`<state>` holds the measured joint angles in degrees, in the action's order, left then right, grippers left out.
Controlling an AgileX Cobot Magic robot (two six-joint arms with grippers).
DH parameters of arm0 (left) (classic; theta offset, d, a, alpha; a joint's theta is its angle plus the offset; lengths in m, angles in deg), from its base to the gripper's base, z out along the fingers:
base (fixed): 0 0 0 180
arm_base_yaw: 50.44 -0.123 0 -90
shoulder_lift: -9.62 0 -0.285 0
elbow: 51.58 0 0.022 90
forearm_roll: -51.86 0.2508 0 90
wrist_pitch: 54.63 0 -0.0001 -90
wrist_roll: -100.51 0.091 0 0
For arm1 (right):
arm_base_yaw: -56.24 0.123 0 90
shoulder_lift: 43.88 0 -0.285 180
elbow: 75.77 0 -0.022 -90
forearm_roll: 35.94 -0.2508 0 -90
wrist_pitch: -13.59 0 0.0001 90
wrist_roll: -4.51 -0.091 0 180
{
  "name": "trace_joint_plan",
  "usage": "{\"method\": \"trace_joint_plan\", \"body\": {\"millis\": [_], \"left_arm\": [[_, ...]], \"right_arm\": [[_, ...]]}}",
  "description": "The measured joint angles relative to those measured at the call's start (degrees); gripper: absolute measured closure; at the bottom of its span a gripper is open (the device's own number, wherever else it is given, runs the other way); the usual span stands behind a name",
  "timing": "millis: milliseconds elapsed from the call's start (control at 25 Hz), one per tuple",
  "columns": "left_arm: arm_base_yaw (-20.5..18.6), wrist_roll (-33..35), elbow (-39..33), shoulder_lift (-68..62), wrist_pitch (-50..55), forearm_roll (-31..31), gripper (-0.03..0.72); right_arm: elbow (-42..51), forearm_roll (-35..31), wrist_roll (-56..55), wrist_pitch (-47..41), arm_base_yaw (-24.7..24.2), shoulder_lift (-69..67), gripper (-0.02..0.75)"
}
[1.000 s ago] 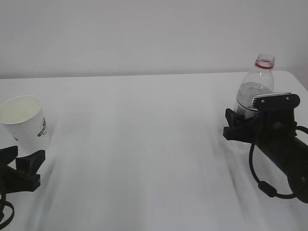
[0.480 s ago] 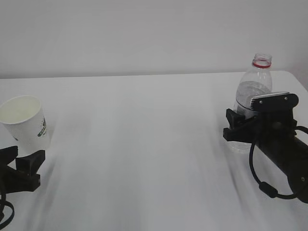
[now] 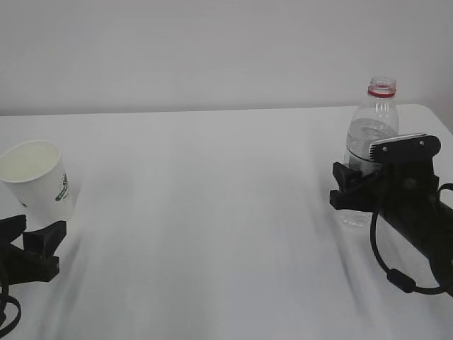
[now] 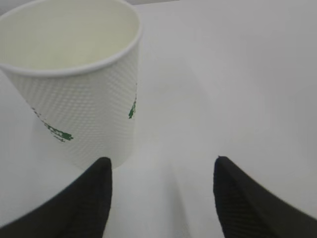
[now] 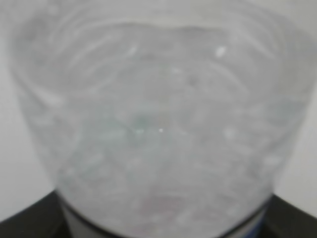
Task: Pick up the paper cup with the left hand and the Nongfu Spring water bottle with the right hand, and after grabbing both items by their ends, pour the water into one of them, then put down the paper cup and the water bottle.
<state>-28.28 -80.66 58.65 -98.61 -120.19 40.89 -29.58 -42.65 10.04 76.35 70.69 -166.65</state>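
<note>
The paper cup widens to a wide rim [image 3: 35, 178]. My left gripper should grab the cup next around its narrower lower body [image 3: 54, 201].
The white paper cup [image 3: 39, 178] stands at the table's left, its green logo facing right. My left gripper [image 3: 32, 228] sits just in front of it, open. In the left wrist view the paper cup [image 4: 79, 84] lies ahead and to the left, its base by the left fingertip, and nothing is between the fingers of the left gripper [image 4: 161, 162]. The Nongfu Spring water bottle [image 3: 369, 134], uncapped with a red neck ring, is at the right, partly filled with water. My right gripper [image 3: 357, 185] is shut on its lower body. The bottle [image 5: 158, 129] fills the right wrist view.
The white table [image 3: 212, 212] runs back to a plain wall. Its far right corner shows behind the bottle. A black cable [image 3: 389, 269] loops under my right arm.
The right jaws narrowed onto the bottle, and the bottle's neck shifted a little to the left. The left gripper and the cup have not moved.
</note>
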Motion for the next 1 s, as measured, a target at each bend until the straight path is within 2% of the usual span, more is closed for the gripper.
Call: {"method": "trace_joint_plan", "body": {"millis": [520,1000], "left_arm": [[0.0,0.0,0.0,0.0,0.0,0.0,0.228],[0.0,0.0,0.0,0.0,0.0,0.0,0.228]], "right_arm": [[4.0,1.3,0.0,-0.5,0.0,3.1,0.265],[7.2,2.4,0.0,-0.8,0.0,11.9,0.268]]}}
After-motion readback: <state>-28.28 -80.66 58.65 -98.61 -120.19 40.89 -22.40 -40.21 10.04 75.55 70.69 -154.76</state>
